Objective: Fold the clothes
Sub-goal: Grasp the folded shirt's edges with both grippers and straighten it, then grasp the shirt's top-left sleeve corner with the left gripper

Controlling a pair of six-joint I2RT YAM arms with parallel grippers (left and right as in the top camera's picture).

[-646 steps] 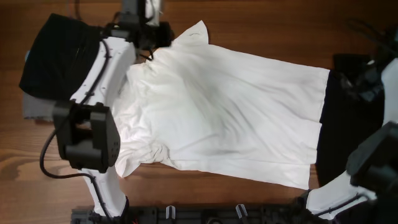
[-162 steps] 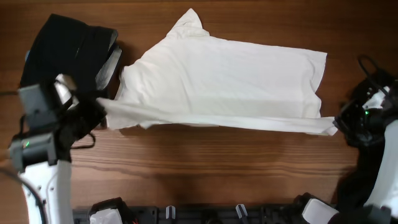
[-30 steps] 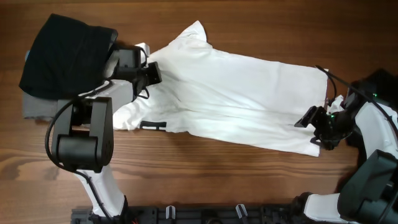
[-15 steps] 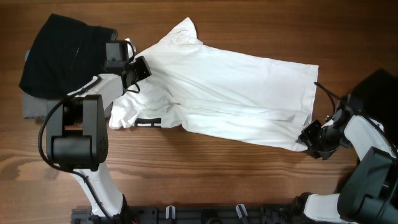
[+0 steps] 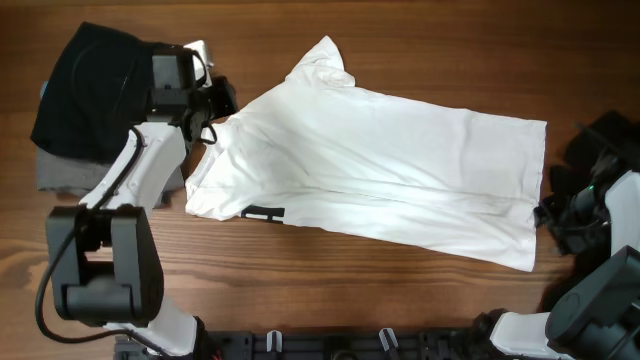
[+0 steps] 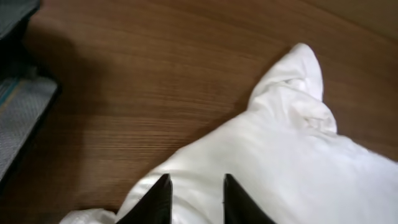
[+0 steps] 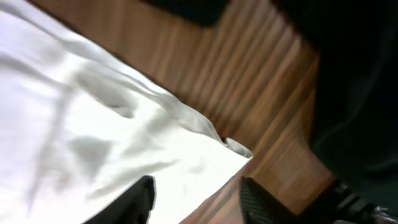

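Observation:
My left gripper will grab the far shoulder [image 5: 264, 104], beside the sleeve, next to fold the white T-shirt [image 5: 380, 170]. That side of the T-shirt then folds over its near side.
The white T-shirt [image 5: 380, 170] lies spread across the table with its hem to the right, and a bit of black print [image 5: 262, 213] shows at its lower left edge. My left gripper [image 5: 218, 100] hovers over the shirt's shoulder by the collar. In the left wrist view [image 6: 196, 196] its fingers are apart, with white fabric [image 6: 280, 162] beneath them. My right gripper [image 5: 548, 213] is at the hem's lower right corner. In the right wrist view [image 7: 196, 199] it is part open above the shirt corner [image 7: 239, 149].
A black garment [image 5: 95, 90] lies on a grey one [image 5: 60, 170] at the far left. Another black garment [image 5: 610, 140] lies at the right edge and also shows in the right wrist view [image 7: 354, 93]. Bare wood table [image 5: 330, 290] shows in front.
The shirt has shifted right and lies flatter, with its hem stretched out. The right gripper has moved right to the hem corner. The left gripper has moved a little down and left.

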